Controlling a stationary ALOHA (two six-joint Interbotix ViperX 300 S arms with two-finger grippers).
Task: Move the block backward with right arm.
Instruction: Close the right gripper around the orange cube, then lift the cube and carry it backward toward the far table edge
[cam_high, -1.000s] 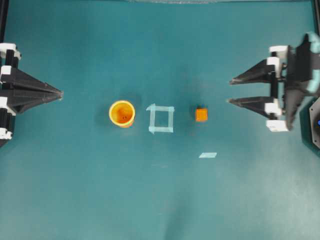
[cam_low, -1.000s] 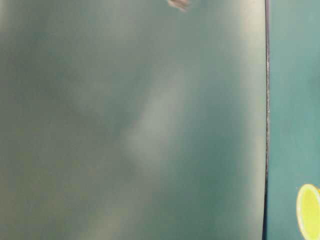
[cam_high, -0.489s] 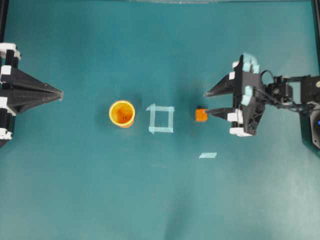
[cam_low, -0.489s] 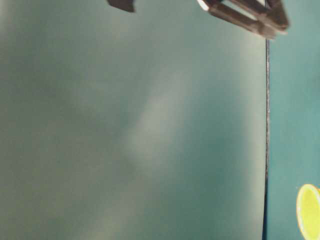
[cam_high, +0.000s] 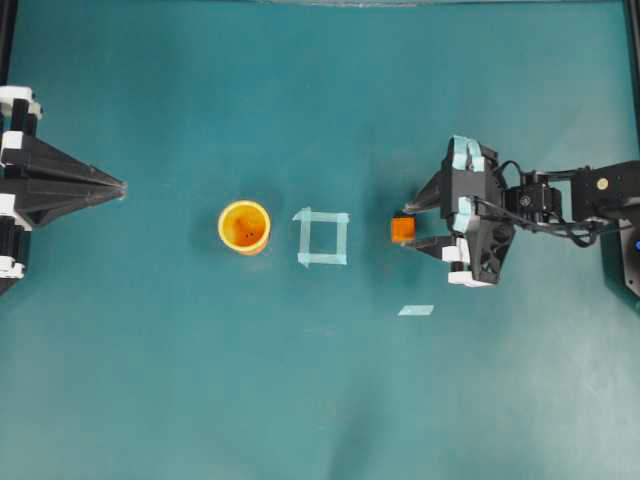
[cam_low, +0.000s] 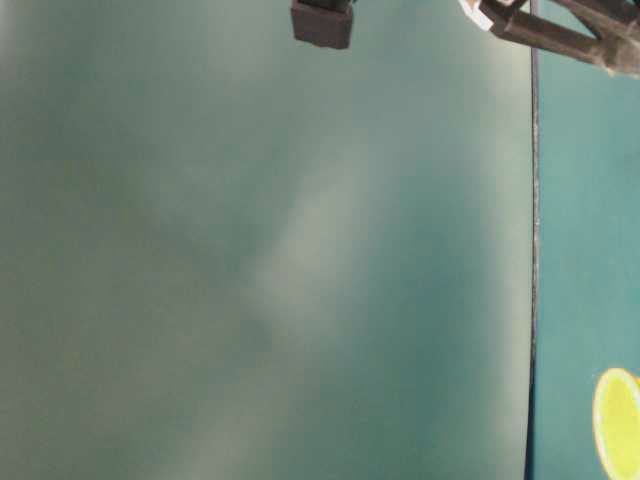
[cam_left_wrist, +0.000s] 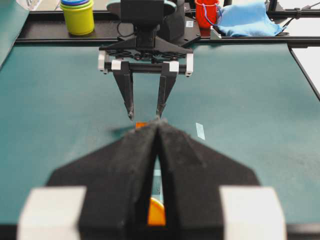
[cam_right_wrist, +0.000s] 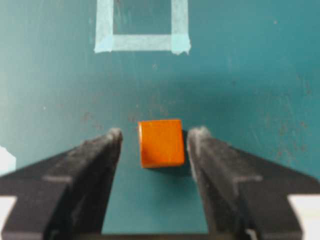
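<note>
I need to grab the two opposite sides of the block next with my right gripper, to move the block (cam_high: 402, 229) backward.
The block (cam_high: 402, 229) is a small orange cube on the teal table, right of the pale tape square (cam_high: 322, 238). My right gripper (cam_high: 407, 228) is open, low at the table, with one finger on each side of the block. In the right wrist view the block (cam_right_wrist: 160, 142) sits between the fingertips of that gripper (cam_right_wrist: 157, 135), closer to the right-hand finger (cam_right_wrist: 200, 142), with a gap on the left. My left gripper (cam_high: 118, 187) is shut and empty at the left edge. The left wrist view shows its closed tips (cam_left_wrist: 157, 122).
A yellow-orange cup (cam_high: 244, 227) stands left of the tape square, also at the table-level view's edge (cam_low: 618, 422). A short tape strip (cam_high: 415, 310) lies near the block. Stacked cups (cam_left_wrist: 77, 15), a red cup (cam_left_wrist: 206, 12) and a blue cloth (cam_left_wrist: 247, 20) sit beyond the table.
My right arm has reached from the right edge leftward and down to the block, so its open fingers now straddle it. The block, the cup and the left arm have not moved.
</note>
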